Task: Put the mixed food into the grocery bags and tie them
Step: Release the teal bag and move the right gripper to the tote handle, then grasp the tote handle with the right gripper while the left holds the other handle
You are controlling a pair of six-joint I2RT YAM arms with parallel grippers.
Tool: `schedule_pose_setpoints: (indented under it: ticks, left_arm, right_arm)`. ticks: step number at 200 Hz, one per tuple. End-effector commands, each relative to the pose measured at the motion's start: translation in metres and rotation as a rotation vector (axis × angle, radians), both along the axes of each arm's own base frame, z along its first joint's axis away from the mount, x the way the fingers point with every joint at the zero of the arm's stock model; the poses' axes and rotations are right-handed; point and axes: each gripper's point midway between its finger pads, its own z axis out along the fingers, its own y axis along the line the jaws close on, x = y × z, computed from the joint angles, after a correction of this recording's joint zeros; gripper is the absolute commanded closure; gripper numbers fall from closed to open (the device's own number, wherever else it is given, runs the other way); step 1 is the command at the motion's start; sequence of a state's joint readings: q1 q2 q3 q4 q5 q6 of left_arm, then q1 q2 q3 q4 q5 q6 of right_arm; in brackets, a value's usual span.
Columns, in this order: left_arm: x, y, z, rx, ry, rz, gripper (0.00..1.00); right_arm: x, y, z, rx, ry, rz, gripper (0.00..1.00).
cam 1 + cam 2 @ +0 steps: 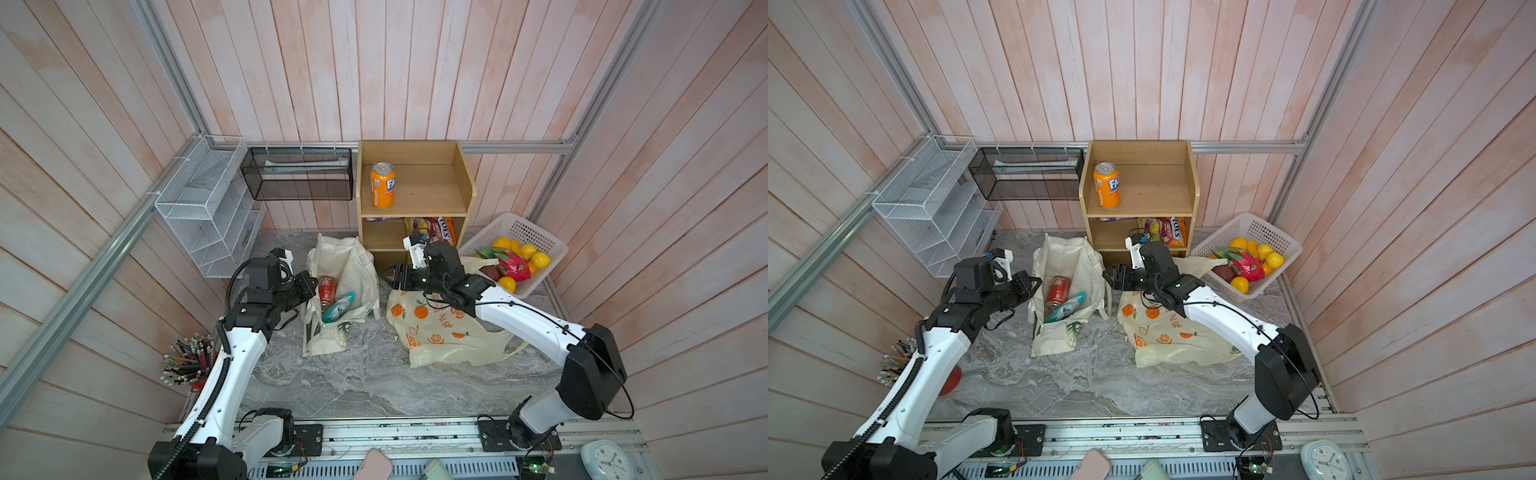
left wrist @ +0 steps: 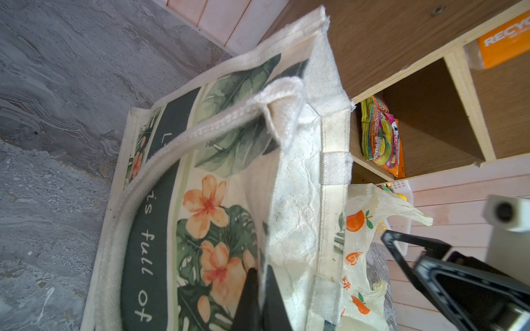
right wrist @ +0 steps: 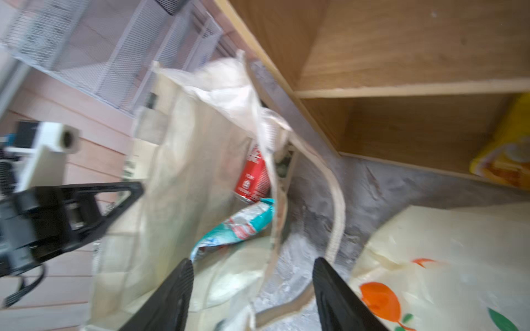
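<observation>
Next, my right gripper grabs the cream canvas tote (image 1: pixel 345 257) (image 3: pixel 187 193) by the side rim opposite my left gripper, so that the tote is held from both sides.
In both top views the cream canvas tote (image 1: pixel 345 257) (image 1: pixel 1067 257) stands open on the table. Inside it lie the red can (image 1: pixel 327 289) (image 1: pixel 1058 290) and the teal-and-white snack packet (image 1: pixel 338 307) (image 1: pixel 1065 307). My left gripper (image 1: pixel 311 286) (image 2: pixel 259 275) is shut on the tote's left wall near the rim. My right gripper (image 1: pixel 392 278) (image 3: pixel 252 262) is open just right of the tote, holding nothing. The right wrist view shows the can (image 3: pixel 253 180), the packet (image 3: pixel 238 226) and a tote handle (image 3: pixel 338 206) ahead of it. The orange-printed plastic bag (image 1: pixel 440 332) (image 1: pixel 1167 332) lies flat under the right arm.
A wooden shelf (image 1: pixel 415 187) behind the bags carries an orange soda can (image 1: pixel 382 185), with snack packets (image 1: pixel 434 230) on its lower level. The white basket (image 1: pixel 519 232) of fruit stands at the back right. Wire racks (image 1: pixel 208 199) hang at the left, and a pencil cup (image 1: pixel 189 361) stands below them.
</observation>
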State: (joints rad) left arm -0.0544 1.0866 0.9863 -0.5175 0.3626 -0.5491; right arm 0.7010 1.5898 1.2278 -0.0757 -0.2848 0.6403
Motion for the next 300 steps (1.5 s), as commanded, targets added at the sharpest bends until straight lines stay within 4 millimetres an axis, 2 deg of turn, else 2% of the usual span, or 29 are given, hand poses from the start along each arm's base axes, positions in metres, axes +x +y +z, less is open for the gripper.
schedule_pose_setpoints:
  ticks: [1, 25, 53, 69, 84, 95, 105, 118, 133, 149, 162, 179, 191, 201, 219, 241, 263, 282, 300]
  left_arm:
    - [0.006, 0.000, 0.023, 0.004, -0.071, -0.007, 1.00]
    - [0.005, 0.001, 0.022, 0.006, -0.068, -0.004, 1.00]
    - [0.004, 0.002, 0.019, 0.009, -0.061, -0.002, 1.00]
    - [0.004, 0.002, 0.018, 0.012, -0.057, -0.001, 1.00]
    - [0.005, 0.003, 0.015, 0.017, -0.053, 0.001, 1.00]
    - [0.005, 0.003, 0.015, 0.023, -0.051, 0.001, 1.00]
    - [0.006, 0.004, 0.016, 0.035, -0.050, 0.001, 1.00]
    - [0.006, 0.007, 0.023, 0.054, -0.059, 0.008, 1.00]
    - [0.004, 0.007, 0.041, 0.052, -0.088, 0.003, 1.00]
    - [0.002, 0.002, 0.060, 0.023, -0.115, -0.016, 1.00]
    - [-0.002, -0.005, 0.075, -0.019, -0.137, -0.041, 1.00]
    - [-0.007, -0.016, 0.086, -0.083, -0.153, -0.077, 1.00]
    - [-0.011, -0.025, 0.090, -0.112, -0.163, -0.104, 1.00]
    - [-0.013, -0.030, 0.091, -0.115, -0.171, -0.113, 1.00]
    - [-0.011, -0.036, 0.082, -0.110, -0.159, -0.122, 1.00]
    - [-0.007, -0.044, 0.062, -0.134, -0.129, -0.132, 1.00]
    - [-0.003, -0.057, 0.045, -0.181, -0.105, -0.150, 1.00]
    - [0.001, -0.069, 0.038, -0.191, -0.090, -0.172, 1.00]
    - [0.003, -0.070, 0.037, -0.164, -0.084, -0.177, 1.00]
  right_arm:
    - [0.000, 0.010, -0.017, -0.027, 0.029, 0.022, 0.32]
    - [0.003, 0.021, -0.028, -0.025, 0.051, 0.047, 0.33]
    - [0.004, 0.032, -0.036, -0.018, 0.064, 0.074, 0.40]
    - [0.005, 0.038, -0.038, -0.015, 0.070, 0.096, 0.53]
    - [0.006, 0.044, -0.031, -0.002, 0.062, 0.123, 0.78]
    - [0.005, 0.048, -0.018, 0.014, 0.047, 0.151, 1.00]
    - [0.002, 0.052, 0.001, 0.030, 0.021, 0.170, 1.00]
    - [-0.008, 0.055, 0.037, 0.066, -0.031, 0.187, 1.00]
    - [-0.026, 0.059, 0.082, 0.106, -0.100, 0.209, 1.00]
    - [-0.045, 0.059, 0.118, 0.132, -0.159, 0.211, 1.00]
    - [-0.055, 0.056, 0.132, 0.149, -0.176, 0.206, 1.00]
    - [-0.060, 0.050, 0.133, 0.174, -0.147, 0.190, 1.00]
    - [-0.069, 0.047, 0.141, 0.226, -0.137, 0.203, 1.00]
    - [-0.072, 0.045, 0.138, 0.242, -0.127, 0.199, 1.00]
    - [-0.069, 0.047, 0.112, 0.204, -0.072, 0.195, 1.00]
    - [-0.083, 0.067, 0.100, 0.234, -0.021, 0.275, 1.00]
    - [-0.083, 0.087, 0.070, 0.192, 0.024, 0.300, 1.00]
    - [-0.080, 0.104, 0.043, 0.172, 0.082, 0.345, 1.00]
    - [-0.079, 0.107, 0.042, 0.162, 0.073, 0.358, 1.00]
